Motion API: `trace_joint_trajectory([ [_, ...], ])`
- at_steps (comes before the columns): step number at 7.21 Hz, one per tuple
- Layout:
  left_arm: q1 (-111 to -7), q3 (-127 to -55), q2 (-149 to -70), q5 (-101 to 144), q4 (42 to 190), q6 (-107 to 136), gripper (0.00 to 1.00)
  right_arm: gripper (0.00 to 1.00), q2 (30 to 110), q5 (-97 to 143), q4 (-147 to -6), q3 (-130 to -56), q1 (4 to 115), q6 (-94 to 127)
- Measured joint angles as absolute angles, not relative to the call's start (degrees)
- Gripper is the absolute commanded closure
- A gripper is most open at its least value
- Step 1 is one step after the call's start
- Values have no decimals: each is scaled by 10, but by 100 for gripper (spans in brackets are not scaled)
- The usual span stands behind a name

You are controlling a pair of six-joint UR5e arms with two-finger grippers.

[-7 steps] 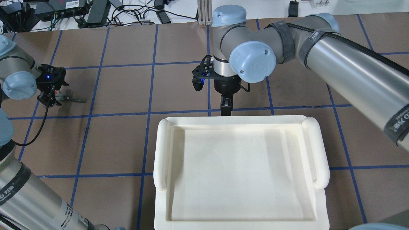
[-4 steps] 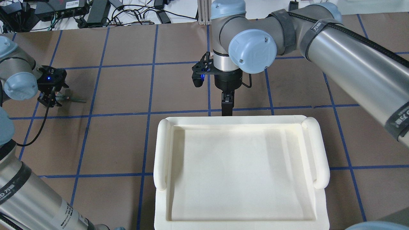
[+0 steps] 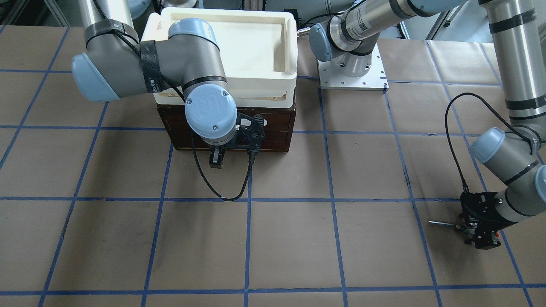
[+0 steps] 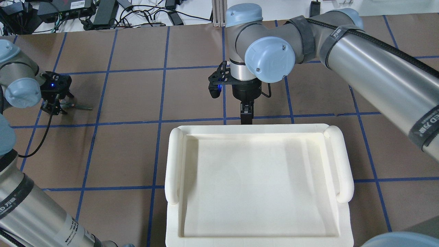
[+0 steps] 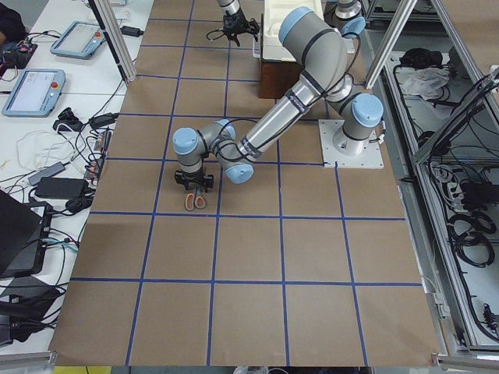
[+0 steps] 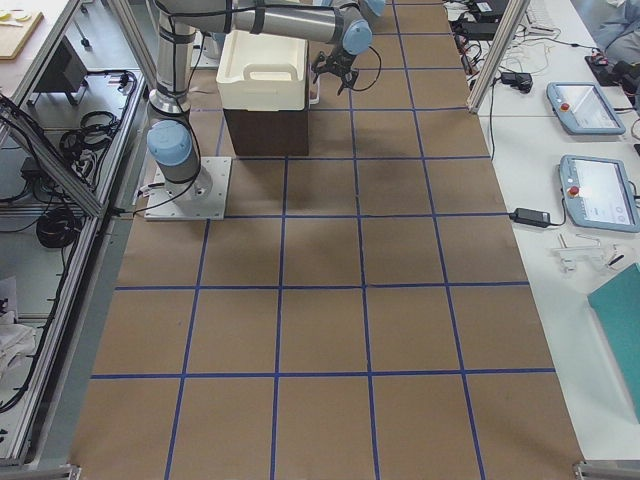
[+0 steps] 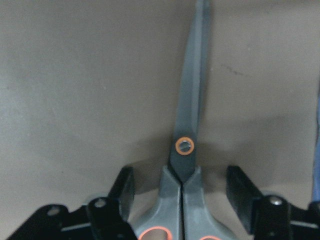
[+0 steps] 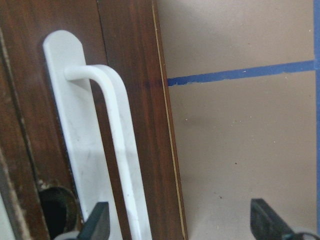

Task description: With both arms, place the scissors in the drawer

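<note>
My left gripper takes hold of the scissors by the grey handles just behind the pivot (image 7: 182,200) next, since the scissors' long pointed blades lie bare on the tabletop.
The scissors (image 7: 192,115) lie flat on the brown table at its far left (image 4: 80,108), with the blades pointing away from my left gripper. My left gripper (image 7: 182,185) is open, one finger on each side of the grey handles just behind the pivot, and it also shows low over the table in the overhead view (image 4: 55,108). The dark brown drawer (image 3: 273,128) is closed under a cream-white tray. Its white bar handle (image 8: 120,150) shows close up. My right gripper (image 8: 180,225) is open in front of the drawer face (image 3: 216,161), and the bar lies just inside one finger.
The cream-white tray (image 4: 173,164) sits on top of the drawer box and hides it from overhead. A black cable (image 3: 222,192) hangs in a loop at the right wrist, above the table. The right arm's base plate (image 3: 352,72) stands beside the box. Blue tape lines cross the table.
The right arm's wrist and gripper have barely moved in front of the drawer. The left gripper stays at the scissors, almost unmoved.
</note>
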State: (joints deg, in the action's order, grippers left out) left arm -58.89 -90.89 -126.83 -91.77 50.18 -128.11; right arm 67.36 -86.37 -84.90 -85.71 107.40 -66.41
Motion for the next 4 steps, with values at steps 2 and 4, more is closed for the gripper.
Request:
trace_joint_trajectory([
  [2, -589, -905, -1265, -926, 502, -1284, 100, 0, 666, -864, -861, -858, 1075, -664],
  [4, -589, -904, -1261, -927, 503, -1284, 100, 0, 664, -863, -866, -859, 1076, -664],
])
